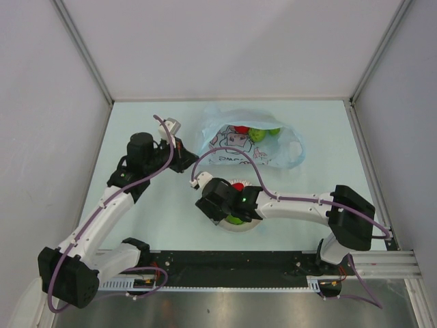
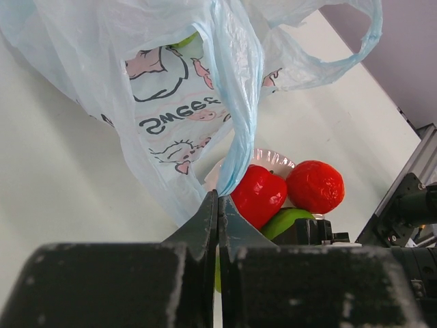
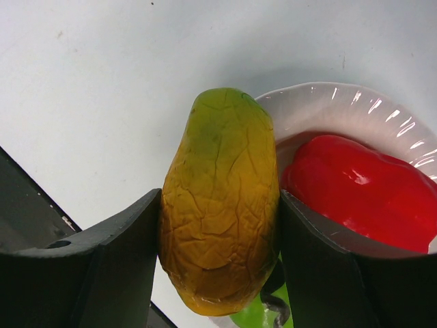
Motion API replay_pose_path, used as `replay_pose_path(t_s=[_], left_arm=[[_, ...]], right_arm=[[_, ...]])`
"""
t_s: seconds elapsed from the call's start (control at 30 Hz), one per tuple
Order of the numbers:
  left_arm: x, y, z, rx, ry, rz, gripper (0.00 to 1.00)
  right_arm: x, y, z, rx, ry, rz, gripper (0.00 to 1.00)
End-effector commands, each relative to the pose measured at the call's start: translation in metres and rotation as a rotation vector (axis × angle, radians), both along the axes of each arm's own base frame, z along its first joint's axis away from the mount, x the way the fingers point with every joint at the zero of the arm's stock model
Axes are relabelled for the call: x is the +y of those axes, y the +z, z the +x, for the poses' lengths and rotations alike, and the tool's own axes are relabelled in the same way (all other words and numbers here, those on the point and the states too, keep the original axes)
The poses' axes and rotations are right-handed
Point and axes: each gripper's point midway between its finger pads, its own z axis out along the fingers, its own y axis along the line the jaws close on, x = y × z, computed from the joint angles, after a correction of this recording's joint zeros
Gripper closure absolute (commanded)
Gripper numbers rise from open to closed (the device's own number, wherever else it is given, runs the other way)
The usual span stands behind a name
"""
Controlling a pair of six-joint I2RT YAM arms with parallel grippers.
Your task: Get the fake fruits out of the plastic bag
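The robot's right gripper is ready to open now, as the yellow-orange fruit is over the plate's rim, close beside the red and green ones.
The light-blue plastic bag lies at the back of the table, with red and green fake fruits showing at its mouth. My left gripper is shut on the bag's thin blue edge. My right gripper is shut on an oblong yellow-orange fruit, held over the rim of the white plate. On the plate lie a glossy red fruit and a green one. In the left wrist view, two red fruits and a green fruit sit on that plate.
The plate sits near the front edge, just ahead of the black base rail. Grey walls close off the left, right and back. The bag's handle loop trails toward the right.
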Motion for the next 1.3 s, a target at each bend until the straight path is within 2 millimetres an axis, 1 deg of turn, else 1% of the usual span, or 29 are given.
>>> replay_pose_path(t_s=[0.0,0.2,0.23,0.3,0.47,0.7,0.77,0.8,0.87,0.97,1.17,1.27], left_arm=[[-0.002,0.013,-0.003,-0.034,-0.011,-0.045,1.0],[-0.002,0.013,-0.003,-0.031,-0.014,-0.047,1.0],[-0.002,0.012,-0.002,-0.028,-0.013,-0.047,1.0],[-0.003,0.013,-0.003,-0.027,-0.018,-0.052,1.0],[-0.004,0.013,-0.002,-0.025,-0.021,-0.051,1.0],[-0.004,0.013,-0.002,-0.03,-0.021,-0.054,1.0],[-0.004,0.013,-0.002,-0.027,-0.022,-0.056,1.0],[-0.004,0.013,-0.003,-0.026,-0.025,-0.056,1.0],[-0.004,0.014,-0.003,-0.027,-0.023,-0.057,1.0],[-0.005,0.013,-0.003,-0.021,-0.026,-0.061,1.0],[-0.005,0.014,-0.002,-0.022,-0.024,-0.063,1.0],[-0.005,0.014,-0.002,-0.022,-0.025,-0.065,1.0]], right_arm=[[0.014,0.014,0.005,-0.02,-0.017,0.046,0.68],[0.016,0.011,0.003,-0.009,-0.005,0.048,0.54],[0.017,0.01,0.003,-0.007,0.0,0.047,0.48],[0.019,0.01,0.002,0.0,0.009,0.052,0.42],[0.019,0.008,0.003,0.001,0.006,0.048,0.38],[0.018,0.004,0.008,0.035,-0.019,0.049,0.23],[0.02,0.004,0.007,0.04,-0.02,0.054,0.21],[0.02,0.004,0.008,0.041,-0.025,0.054,0.12],[0.021,0.006,0.008,0.039,-0.025,0.055,0.1],[0.022,0.011,0.012,0.024,-0.037,0.063,0.09],[0.028,0.03,0.029,-0.037,-0.093,0.095,0.11],[0.026,0.038,0.041,-0.089,-0.128,0.091,0.12]])
